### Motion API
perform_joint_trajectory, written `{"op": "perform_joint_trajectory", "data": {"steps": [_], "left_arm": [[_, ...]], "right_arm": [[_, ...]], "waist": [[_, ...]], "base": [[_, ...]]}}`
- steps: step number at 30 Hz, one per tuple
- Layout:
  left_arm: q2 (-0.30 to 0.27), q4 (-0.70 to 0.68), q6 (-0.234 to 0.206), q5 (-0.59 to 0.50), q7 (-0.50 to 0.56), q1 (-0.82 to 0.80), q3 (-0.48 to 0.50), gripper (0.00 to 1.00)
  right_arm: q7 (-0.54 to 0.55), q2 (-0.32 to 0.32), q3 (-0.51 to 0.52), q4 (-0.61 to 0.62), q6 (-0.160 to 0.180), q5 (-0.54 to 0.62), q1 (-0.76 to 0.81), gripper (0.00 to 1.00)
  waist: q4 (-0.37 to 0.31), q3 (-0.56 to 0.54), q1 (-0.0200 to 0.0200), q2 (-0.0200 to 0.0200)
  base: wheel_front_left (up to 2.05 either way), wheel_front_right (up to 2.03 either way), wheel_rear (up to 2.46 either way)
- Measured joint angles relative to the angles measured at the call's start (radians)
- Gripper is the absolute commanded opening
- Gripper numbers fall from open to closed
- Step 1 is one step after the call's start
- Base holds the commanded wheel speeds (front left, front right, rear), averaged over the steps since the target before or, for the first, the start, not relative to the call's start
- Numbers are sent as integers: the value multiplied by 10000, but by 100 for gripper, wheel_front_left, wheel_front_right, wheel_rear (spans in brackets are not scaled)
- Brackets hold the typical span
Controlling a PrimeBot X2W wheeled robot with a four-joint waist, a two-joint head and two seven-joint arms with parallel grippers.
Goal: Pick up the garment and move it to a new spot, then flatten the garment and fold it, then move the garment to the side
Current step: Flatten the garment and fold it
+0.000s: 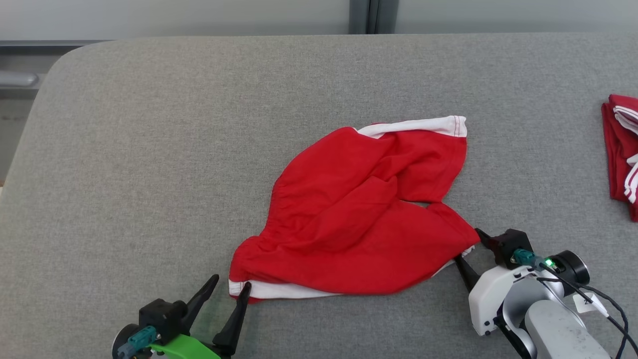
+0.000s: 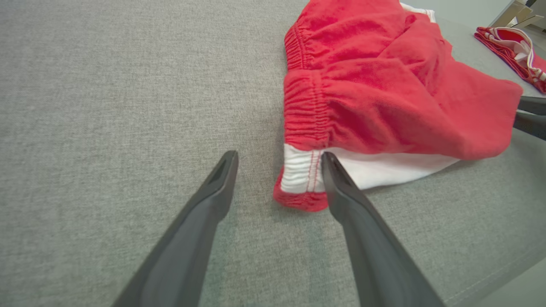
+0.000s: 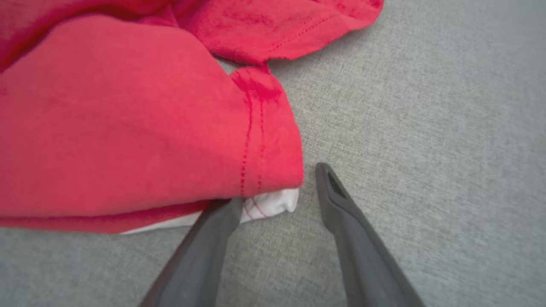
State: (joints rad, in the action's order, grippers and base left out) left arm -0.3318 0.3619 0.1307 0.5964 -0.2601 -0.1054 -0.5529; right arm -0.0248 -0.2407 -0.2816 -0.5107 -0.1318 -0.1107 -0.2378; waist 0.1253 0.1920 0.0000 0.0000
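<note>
The red cloth (image 1: 353,221) is loose and crumpled. To handle the garment, my left gripper next needs to grab it by its white-trimmed corner (image 1: 240,289), where a folded edge sticks out.
The garment (image 1: 359,209), red shorts with white trim, lies crumpled in the middle of the grey padded table (image 1: 149,149). My left gripper (image 1: 231,282) stands open at its near-left corner. In the left wrist view that white-banded corner of the garment (image 2: 298,170) lies between the fingers of the left gripper (image 2: 278,157), against the right one. My right gripper (image 1: 468,245) is open at the near-right corner. In the right wrist view the hem of the garment (image 3: 264,170) sits between the right gripper's (image 3: 277,185) fingers, and the left fingertip is tucked under the cloth.
A second red garment with white stripes (image 1: 623,149) lies folded at the table's right edge and also shows as the folded garment (image 2: 512,51) in the left wrist view. Bare grey surface spreads to the left and behind. The table's rounded far-left corner (image 1: 65,60) meets a pale wall.
</note>
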Motion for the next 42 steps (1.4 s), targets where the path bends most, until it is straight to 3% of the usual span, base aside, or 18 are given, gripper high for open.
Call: {"op": "perform_joint_trajectory", "data": {"steps": [2, 4, 5, 6, 7, 8, 9, 13, 16, 19, 24, 28, 31, 36, 38, 40, 42], "left_arm": [[-104, -15, 0, 188, -10, -78, -230, 100], [-203, -46, 0, 318, -12, -112, -424, 100], [-247, -67, 0, 399, -12, -140, -514, 100], [-276, -88, 0, 548, -12, -174, -623, 93], [-295, -115, 0, 706, -13, -198, -713, 46], [-330, -138, 0, 807, -15, -226, -805, 13], [-385, -180, 0, 865, -21, -249, -901, 0], [-646, -474, 0, 1436, -23, -272, -1363, 0], [-963, -1221, 0, 2059, -23, -219, -1455, 0], [-1377, -2568, 0, 2755, -21, -56, -1292, 0], [-2424, -5785, -2, 3599, -17, 131, -617, 0], [-3116, -8368, -184, 3935, 328, -141, 82, 0], [-3572, -9869, -374, 4146, 872, -898, 686, 0], [-4136, -10590, -531, 4897, 2184, -3394, 1699, 0], [-4243, -10088, -529, 5041, 2838, -4939, 1946, 0], [-4197, -9277, -512, 5106, 3398, -6370, 1941, 0], [-3898, -8063, -426, 5060, 3847, -8103, 1841, 0]], "right_arm": [[56, -48, -50, 6, -2, -88, -23, 83], [127, -84, -105, 27, -2, -194, -42, 76], [186, -96, -121, 35, -2, -219, -55, 69], [253, -107, -153, 40, -2, -290, -79, 59], [341, -104, -188, 40, -4, -391, -95, 44], [451, -92, -236, 36, -4, -539, -108, 0], [554, -73, -257, 33, -4, -663, -128, 0], [865, 25, -127, 316, -13, -1628, -55, 0], [988, -56, 359, 1271, 0, -2798, 382, 0], [1277, -278, 1101, 3124, 4, -4353, 927, 0], [2372, -616, 2727, 7388, 8, -7035, 2385, 0], [3083, -259, 3948, 10556, 12, -8985, 2790, 0], [3661, -21, 4790, 11952, 15, -9869, 2531, 0], [4987, 290, 5758, 12370, 13, -9973, 258, 0], [5745, 510, 5944, 11800, 13, -9070, -1470, 0], [6468, 1149, 5944, 10859, 13, -8253, -3395, 0], [7074, 1672, 5900, 9574, 13, -6903, -5818, 0]], "waist": [[-9, 37, 0, 0], [-24, 77, 0, 0], [-32, 93, 0, 0], [-42, 111, 0, 0], [-58, 127, 0, 0], [-77, 140, 0, 0], [-95, 146, 0, 0], [-204, 100, 0, 0], [-298, -8, 0, 0], [-410, -141, 0, 0], [-667, -314, 0, 0], [-891, -226, 0, 0], [-1029, 19, 0, 0], [-1210, 723, 0, 0], [-1270, 1139, 0, 0], [-1308, 1563, 0, 0], [-1334, 2089, 2, 0]], "base": [[0, 0, 0], [0, 0, 0], [0, 0, 0], [0, 0, 0], [0, 0, 0], [0, 0, 0], [0, 0, 0], [0, 0, 0], [0, 0, 0], [0, 0, 0], [0, 0, 0], [0, 0, 0], [0, 0, 0], [0, 0, 0], [0, 0, 0], [0, 0, 0], [0, 0, 0]]}}
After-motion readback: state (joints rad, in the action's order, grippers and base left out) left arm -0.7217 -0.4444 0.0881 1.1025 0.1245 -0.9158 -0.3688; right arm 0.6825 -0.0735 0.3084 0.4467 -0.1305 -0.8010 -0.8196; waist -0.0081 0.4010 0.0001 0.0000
